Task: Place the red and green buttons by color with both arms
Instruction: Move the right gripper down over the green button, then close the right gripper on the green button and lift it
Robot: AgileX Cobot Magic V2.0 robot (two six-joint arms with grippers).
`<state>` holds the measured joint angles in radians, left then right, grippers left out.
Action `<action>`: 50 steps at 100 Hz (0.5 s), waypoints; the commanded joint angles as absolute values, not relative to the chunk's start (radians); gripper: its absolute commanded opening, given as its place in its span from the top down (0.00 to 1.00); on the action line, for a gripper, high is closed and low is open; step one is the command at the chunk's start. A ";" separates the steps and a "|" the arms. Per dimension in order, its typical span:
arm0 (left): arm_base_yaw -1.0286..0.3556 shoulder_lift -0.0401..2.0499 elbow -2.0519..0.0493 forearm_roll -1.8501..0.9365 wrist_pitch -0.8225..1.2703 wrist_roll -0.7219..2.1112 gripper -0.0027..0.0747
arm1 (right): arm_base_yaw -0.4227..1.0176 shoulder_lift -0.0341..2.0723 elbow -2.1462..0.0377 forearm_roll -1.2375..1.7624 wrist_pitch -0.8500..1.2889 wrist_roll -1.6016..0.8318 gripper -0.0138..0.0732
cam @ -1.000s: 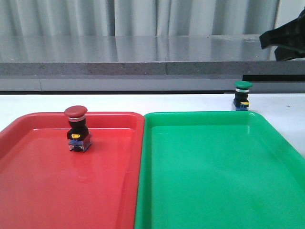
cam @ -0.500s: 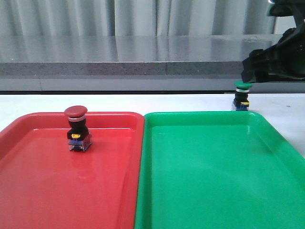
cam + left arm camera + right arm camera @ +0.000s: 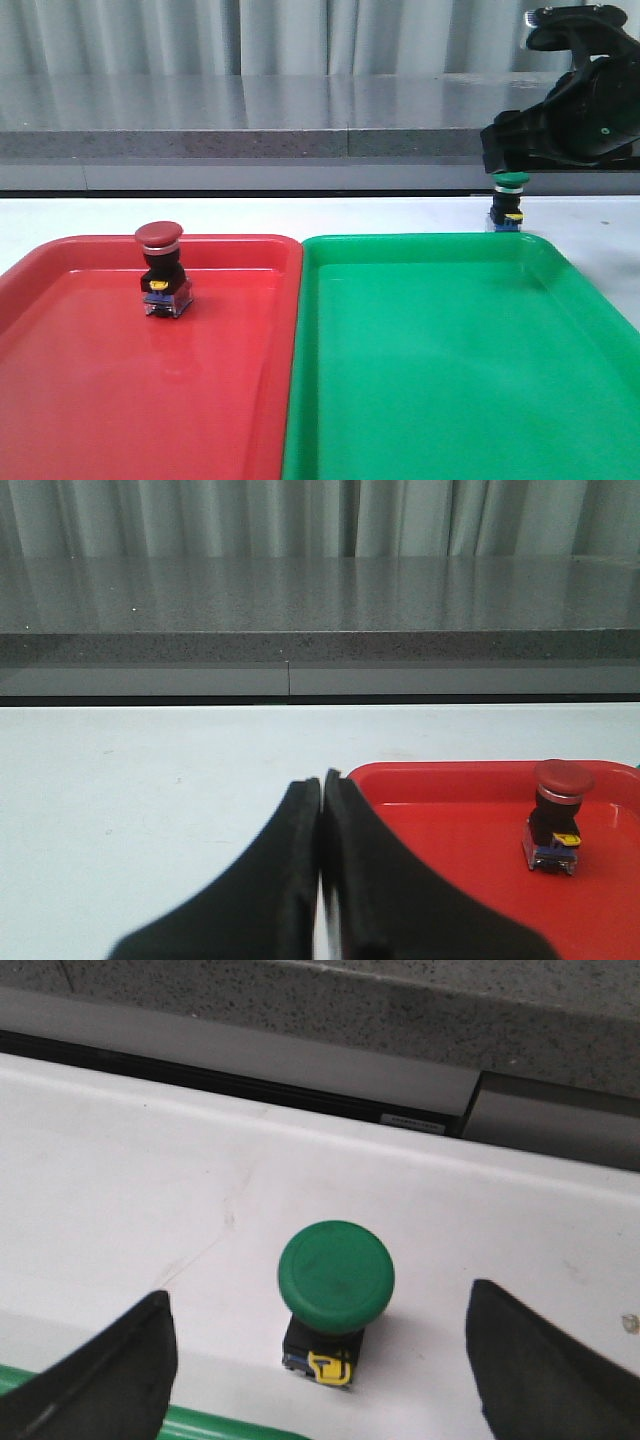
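Observation:
The green button's cap is still below my right fingers in the front view, so closing now would miss it and I need to first lower my right gripper.
The red button (image 3: 160, 268) stands upright in the back middle of the red tray (image 3: 90, 400); it also shows in the left wrist view (image 3: 557, 815). The green button (image 3: 510, 200) stands on the white table just behind the green tray (image 3: 440, 380). My right gripper (image 3: 510, 155) hovers right above it. In the right wrist view the right gripper (image 3: 320, 1295) is open, with its fingers (image 3: 110, 1360) wide on either side of the green button (image 3: 336, 1278), not touching it. My left gripper (image 3: 322, 780) is shut and empty, beside the red tray's corner (image 3: 420, 780).
The two trays lie side by side and fill the near table. A grey stone ledge (image 3: 300, 140) and curtains run along the back. The green tray's far rim (image 3: 230, 1428) lies close in front of the green button.
My right gripper has come down and leftward from the top right corner to just above the green button. The buttons and trays have not moved.

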<state>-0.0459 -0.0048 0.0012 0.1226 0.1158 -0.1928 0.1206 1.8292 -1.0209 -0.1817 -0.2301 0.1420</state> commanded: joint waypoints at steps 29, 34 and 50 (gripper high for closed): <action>-0.044 -0.038 0.025 0.118 0.041 -0.201 0.99 | 0.120 1.899 -1.201 -0.178 -0.188 0.134 0.16; -0.044 -0.038 0.025 0.118 0.041 -0.201 0.99 | 0.120 1.912 -1.214 -0.178 -0.178 0.134 0.16; -0.044 -0.038 0.025 0.118 0.041 -0.201 0.99 | 0.120 1.932 -1.228 -0.178 -0.172 0.134 0.16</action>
<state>-0.0459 -0.0048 0.0012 0.1226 0.1175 -0.1928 0.1206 1.9787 -1.1933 -0.1802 -0.1200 0.1420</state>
